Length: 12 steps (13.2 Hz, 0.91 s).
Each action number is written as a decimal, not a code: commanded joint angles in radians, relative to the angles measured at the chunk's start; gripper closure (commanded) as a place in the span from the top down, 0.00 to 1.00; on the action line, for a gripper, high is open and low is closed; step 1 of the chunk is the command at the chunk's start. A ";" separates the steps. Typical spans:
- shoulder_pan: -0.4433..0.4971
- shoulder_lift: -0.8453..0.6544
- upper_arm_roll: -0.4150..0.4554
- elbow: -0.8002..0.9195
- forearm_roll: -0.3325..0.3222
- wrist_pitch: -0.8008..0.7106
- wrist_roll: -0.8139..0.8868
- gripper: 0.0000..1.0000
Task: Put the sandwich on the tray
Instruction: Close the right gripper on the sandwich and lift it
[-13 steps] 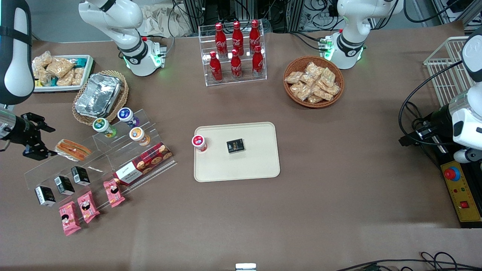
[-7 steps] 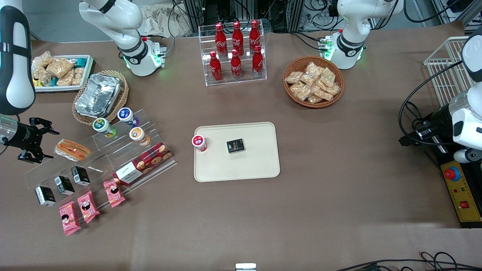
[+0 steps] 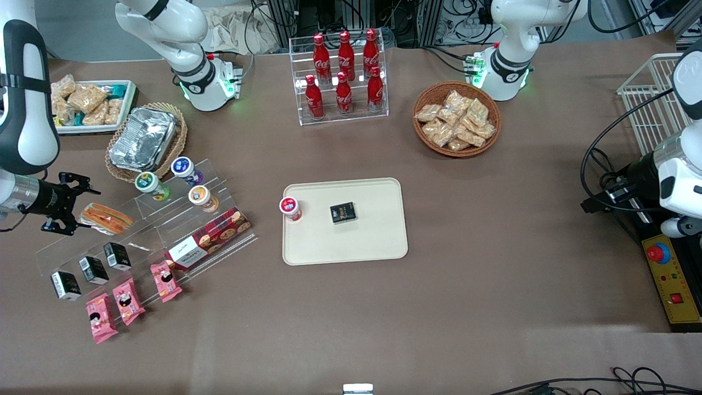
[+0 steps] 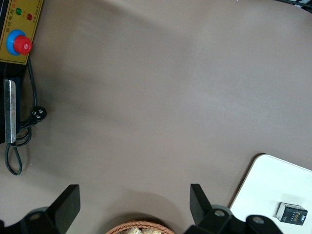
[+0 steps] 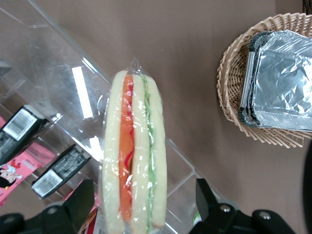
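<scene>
My right gripper grabs the sandwich by those facing sides near its end (image 3: 92, 213) (image 5: 132, 214) next, since it is long but narrow across its white bread sides.
The sandwich (image 3: 107, 217), a clear-wrapped wedge of white bread with orange and green filling stripes, lies on the top step of a clear acrylic rack (image 3: 148, 230) at the working arm's end of the table. My right gripper (image 3: 83, 212) is open at the sandwich's outer end. In the right wrist view the sandwich (image 5: 135, 151) runs in between the two fingers (image 5: 82, 202) of the gripper (image 5: 144, 207), with gaps on both sides. The cream-beige tray (image 3: 378, 241) lies mid-table, well away from the gripper; its corner shows in the left wrist view (image 4: 268, 187).
On the tray stand a red-lidded cup (image 3: 289, 208) and a black box (image 3: 343, 213). The rack also holds three lidded cups (image 3: 186, 170), a cookie box (image 3: 208, 238), black cartons (image 3: 93, 269) and pink packets (image 3: 126, 299). A foil container (image 3: 142, 138) in a wicker basket sits beside the rack.
My gripper has moved mostly down toward the sandwich, from apart from it to having its open fingers around the sandwich's end. The sandwich has not moved.
</scene>
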 commanded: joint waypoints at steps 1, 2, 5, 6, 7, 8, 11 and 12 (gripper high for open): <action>-0.013 -0.001 0.005 -0.018 0.040 0.034 0.010 0.92; -0.014 0.000 0.005 -0.017 0.061 0.040 0.003 0.85; -0.011 -0.001 0.007 -0.017 0.074 0.057 -0.029 0.55; -0.011 0.000 0.007 -0.017 0.092 0.061 -0.052 0.45; -0.011 0.000 0.005 -0.017 0.106 0.064 -0.072 0.35; -0.010 -0.001 0.007 -0.015 0.106 0.067 -0.088 0.27; -0.001 -0.029 0.014 -0.004 0.107 0.066 -0.214 0.15; 0.001 -0.044 0.017 -0.003 0.107 0.063 -0.281 0.15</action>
